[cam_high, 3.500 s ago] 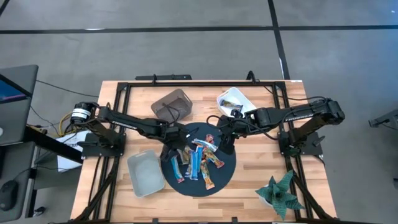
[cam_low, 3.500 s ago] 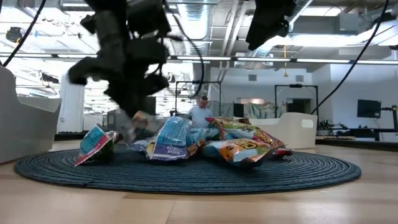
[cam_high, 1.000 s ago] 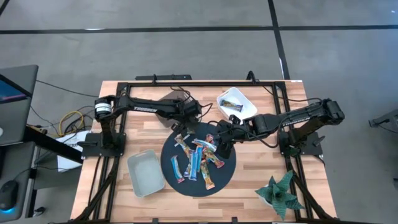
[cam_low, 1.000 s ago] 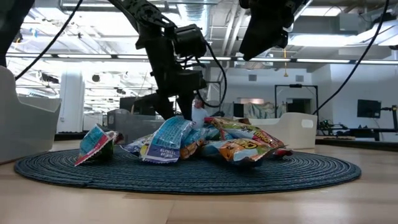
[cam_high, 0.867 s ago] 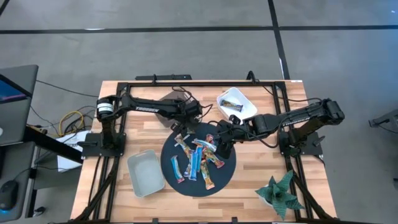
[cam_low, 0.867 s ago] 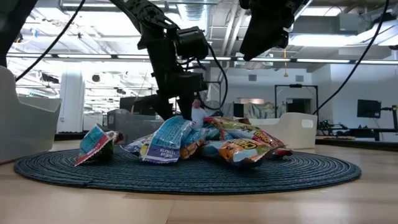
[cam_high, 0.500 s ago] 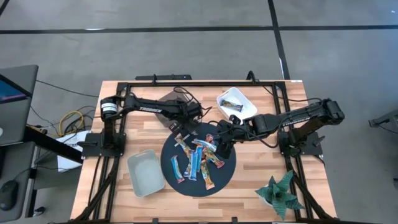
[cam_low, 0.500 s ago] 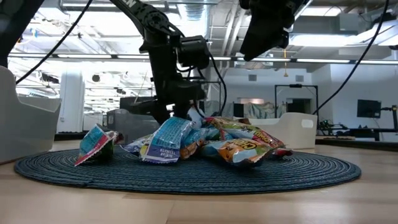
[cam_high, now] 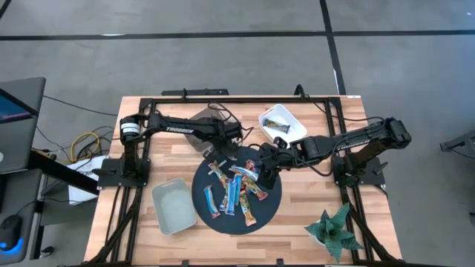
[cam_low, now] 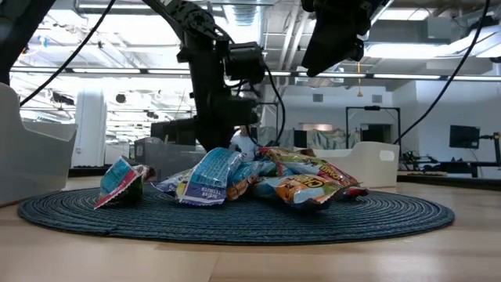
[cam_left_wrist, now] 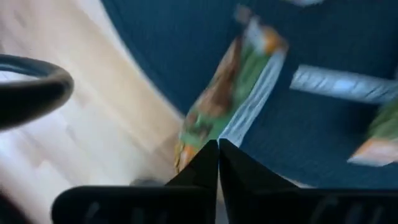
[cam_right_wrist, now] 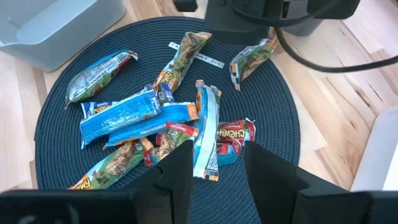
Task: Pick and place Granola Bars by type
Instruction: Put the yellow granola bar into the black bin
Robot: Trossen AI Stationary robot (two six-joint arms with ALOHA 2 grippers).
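Note:
The green and orange bar (cam_left_wrist: 236, 93) is below my left gripper, which is shut. So the gripper reopens next, then lowers to grab the bar's body (cam_left_wrist: 232, 101).
Several granola bars (cam_right_wrist: 155, 118) in blue, orange-brown, red and green wrappers lie flat on a dark round mat (cam_high: 236, 194). They show as a low heap (cam_low: 235, 176) in the low view. One green and orange bar (cam_left_wrist: 230, 93) lies apart at the mat's far edge, also seen from the right wrist as a bar (cam_right_wrist: 252, 59). My left gripper (cam_left_wrist: 217, 144) is shut and hangs over this bar's end, at the mat's far edge (cam_high: 234, 141). My right gripper (cam_right_wrist: 214, 165) is open and hovers above the heap's right side (cam_high: 263, 172). My left gripper's shut fingertips point down at the end of the green and orange bar (cam_left_wrist: 186, 149) by the mat's edge. I cannot tell whether they touch it.
A dark grey basket (cam_high: 199, 119) stands at the far left, partly under the left arm. A white tray (cam_high: 286, 119) with a bar in it stands at the far right. A light grey bin (cam_high: 174, 206) is near left, a plant (cam_high: 334, 230) near right. A thin white label (cam_right_wrist: 193, 56) lies on the mat.
My left gripper has moved from over the mat's left side toward the mat's far edge and has come down a little, fingers shut. The bars have not moved.

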